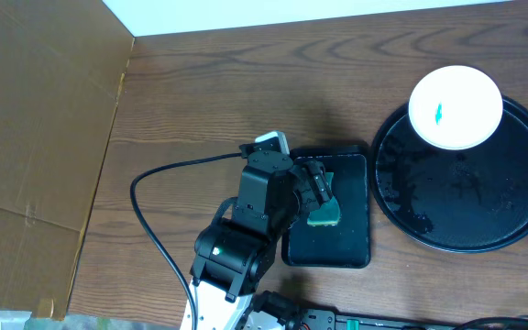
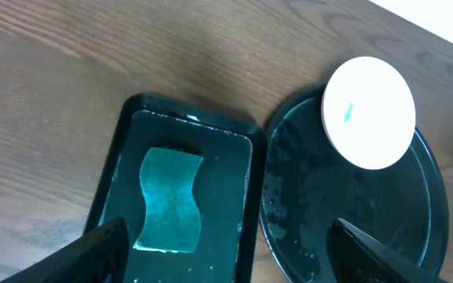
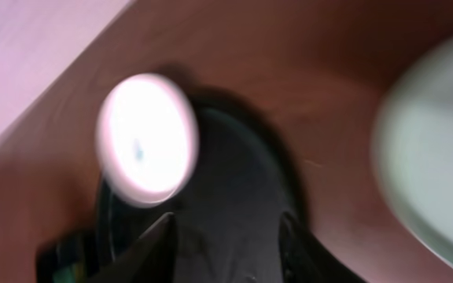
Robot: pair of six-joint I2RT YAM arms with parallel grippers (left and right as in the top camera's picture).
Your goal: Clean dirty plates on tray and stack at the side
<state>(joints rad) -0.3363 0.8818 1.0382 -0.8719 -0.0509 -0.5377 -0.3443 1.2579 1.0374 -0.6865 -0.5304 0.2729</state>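
Next, the right gripper grabs the plate's rim (image 1: 495,84) on the side away from the sponge (image 1: 324,216), so the white plate's smeared side stays free for cleaning.
One white plate (image 1: 455,107) with a small teal smear lies on the upper left part of the round black tray (image 1: 466,215). The left wrist view shows the same plate (image 2: 368,112) on the wet tray (image 2: 344,212). My left gripper (image 1: 315,186) hovers over a teal sponge (image 1: 324,216); in its own view the left gripper (image 2: 228,228) is open, nothing between its fingers, and the sponge (image 2: 170,200) lies below. The right wrist view is blurred: my right gripper (image 3: 226,220) is open and empty above the tray (image 3: 234,157), near the smeared plate (image 3: 146,140). Another white plate (image 3: 435,157) lies on the table off the tray.
The sponge lies in a black rectangular tray (image 1: 328,252) holding water, just left of the round tray. Brown cardboard (image 1: 35,119) covers the table's left side. A black cable (image 1: 145,220) loops left of the left arm.
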